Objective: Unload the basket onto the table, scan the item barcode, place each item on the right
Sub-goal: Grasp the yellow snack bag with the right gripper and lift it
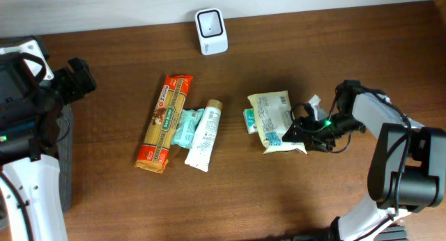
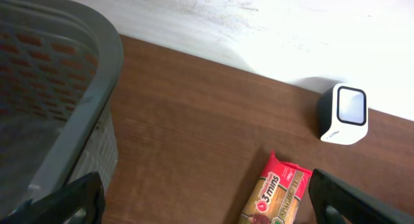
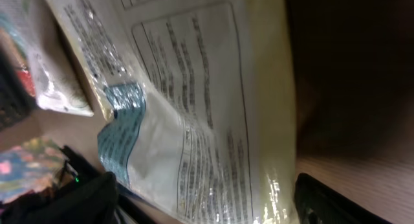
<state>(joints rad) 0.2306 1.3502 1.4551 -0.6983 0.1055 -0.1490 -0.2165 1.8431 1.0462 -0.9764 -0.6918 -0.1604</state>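
Observation:
My right gripper grabs the pale yellow pouch by its near end [image 1: 290,141] next, so its printed far part stays uncovered to face the scanner [image 1: 210,32].
A pale yellow pouch [image 1: 272,120] lies flat right of centre, printed side up [image 3: 194,114]. My right gripper [image 1: 304,134] is at its near right end. In the right wrist view its jaws [image 3: 207,208] stand open, one finger on each side of the pouch's end. A barcode can be made out at the pouch's far end in the top view. The white scanner [image 1: 210,32] stands at the table's back edge and also shows from the left wrist [image 2: 343,114]. My left gripper [image 2: 210,208] hangs open and empty at the far left, above the table.
A red spaghetti packet [image 1: 164,122], a teal sachet [image 1: 186,127] and a white tube [image 1: 203,135] lie side by side left of centre. A small green packet [image 1: 249,120] pokes out from under the pouch. A grey basket [image 2: 58,88] stands at the left edge.

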